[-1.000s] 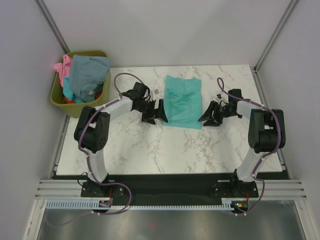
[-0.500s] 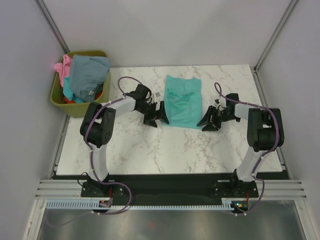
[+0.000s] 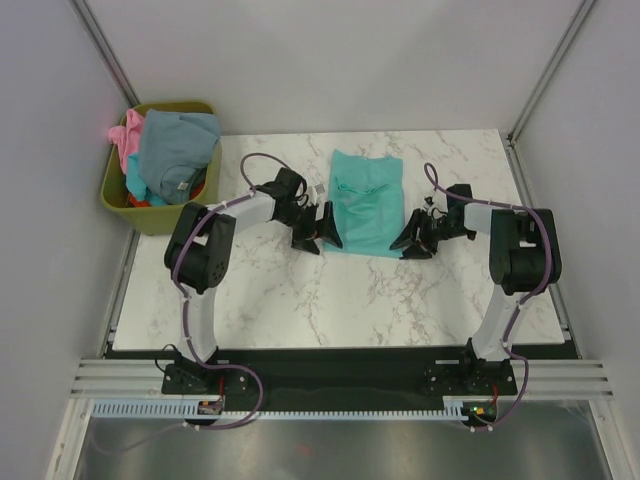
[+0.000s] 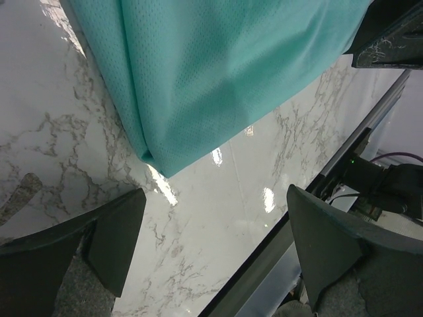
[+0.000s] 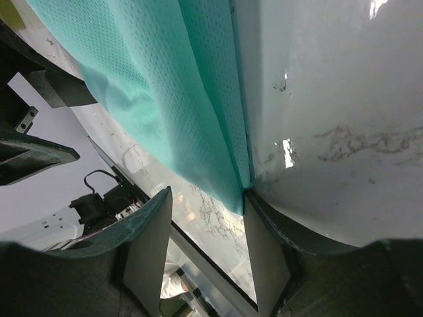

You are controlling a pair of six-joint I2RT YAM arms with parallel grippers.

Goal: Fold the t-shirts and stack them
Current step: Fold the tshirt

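Observation:
Next, my right gripper grabs the teal t-shirt's near corner, opposite my left gripper's corner, to fold the t-shirt's near end over.
A teal t-shirt (image 3: 365, 203) lies folded into a long strip at the middle of the marble table. It also shows in the left wrist view (image 4: 218, 66) and the right wrist view (image 5: 158, 86). My left gripper (image 3: 322, 227) is open at the strip's near left corner, with the corner just ahead of the jaws and not between them. My right gripper (image 3: 410, 236) is open at the near right corner, and the cloth's corner (image 5: 238, 195) touches one finger. A grey-blue tee (image 3: 176, 150), a pink tee (image 3: 124, 135) and a bit of red-orange cloth (image 3: 198, 190) lie in the bin.
The olive-green bin (image 3: 123, 199) stands off the table's far left corner. The table's near edge and black rail (image 4: 310, 211) run well away from the left gripper. Grey walls and frame posts enclose the table.
Both grippers have moved inward toward the near corners of the teal strip. The shirt itself has not moved.

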